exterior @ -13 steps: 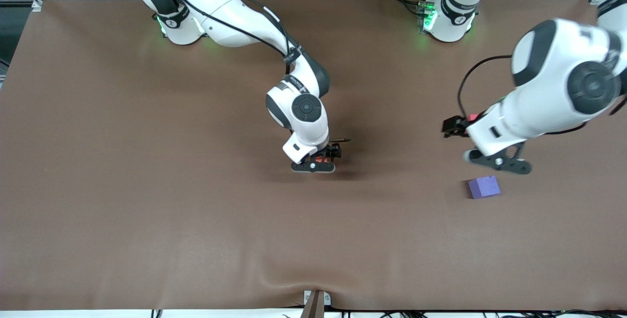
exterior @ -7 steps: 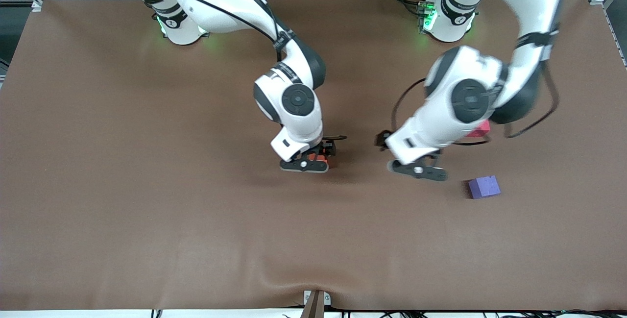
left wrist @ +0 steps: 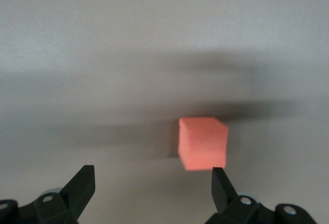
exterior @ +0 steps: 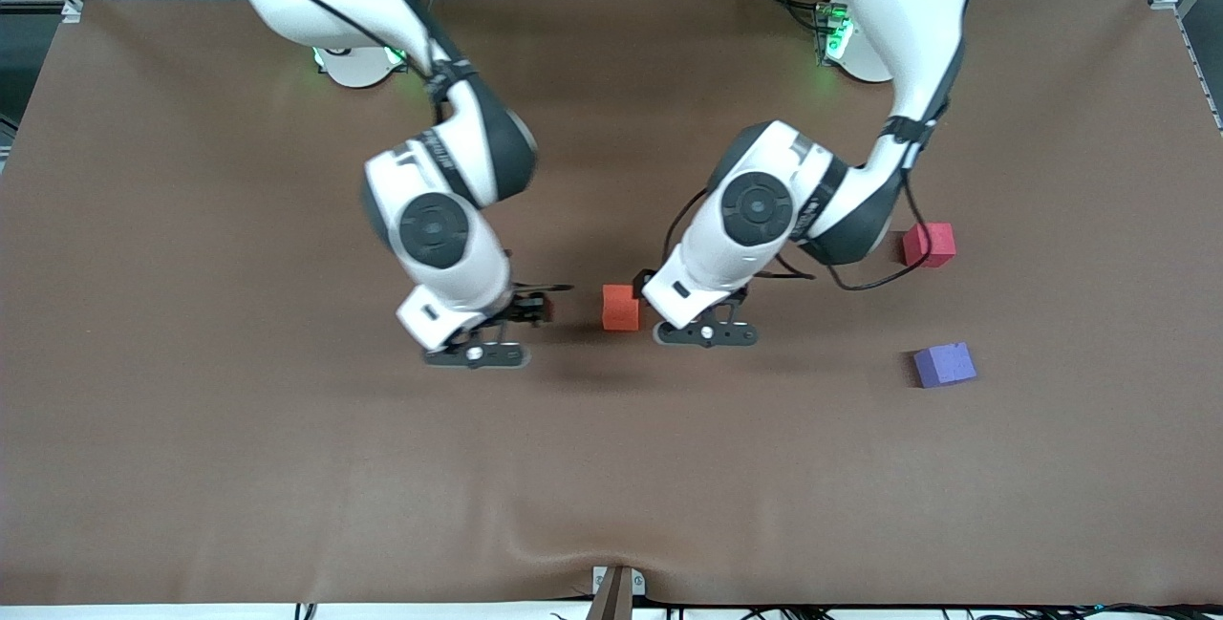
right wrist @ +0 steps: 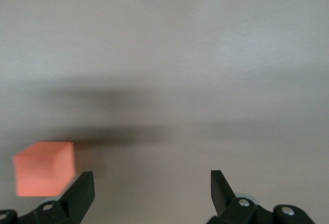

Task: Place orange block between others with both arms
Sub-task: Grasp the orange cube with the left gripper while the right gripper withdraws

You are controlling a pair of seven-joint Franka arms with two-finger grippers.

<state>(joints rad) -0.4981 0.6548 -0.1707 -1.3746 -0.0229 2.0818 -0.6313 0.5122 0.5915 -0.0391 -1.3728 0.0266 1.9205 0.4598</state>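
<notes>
The orange block (exterior: 620, 307) should go between the red-pink and purple-blue cubes, so the robot's left gripper next needs to pick the block up by its opposite sides.
The orange block (exterior: 620, 307) sits alone on the brown table, with a gripper on each side of it. My right gripper (exterior: 497, 326) hangs open toward the right arm's end, clear of the block. My left gripper (exterior: 695, 319) is open just beside the block, toward the left arm's end. In the left wrist view the orange block (left wrist: 203, 143) lies just ahead of one fingertip of the open left gripper (left wrist: 152, 183). The right wrist view shows the orange block (right wrist: 43, 168) outside the open right gripper (right wrist: 151, 185). The red-pink cube (exterior: 929, 245) and the purple-blue cube (exterior: 944, 364) rest toward the left arm's end.
The brown mat (exterior: 287, 467) covers the whole table. The purple-blue cube lies nearer to the front camera than the red-pink one, with a gap between them. A small bracket (exterior: 616, 587) sits at the table's near edge.
The right gripper has pulled away from the orange block toward its own end, leaving the block on the table. The left arm has swung from the red-pink cube over to the orange block.
</notes>
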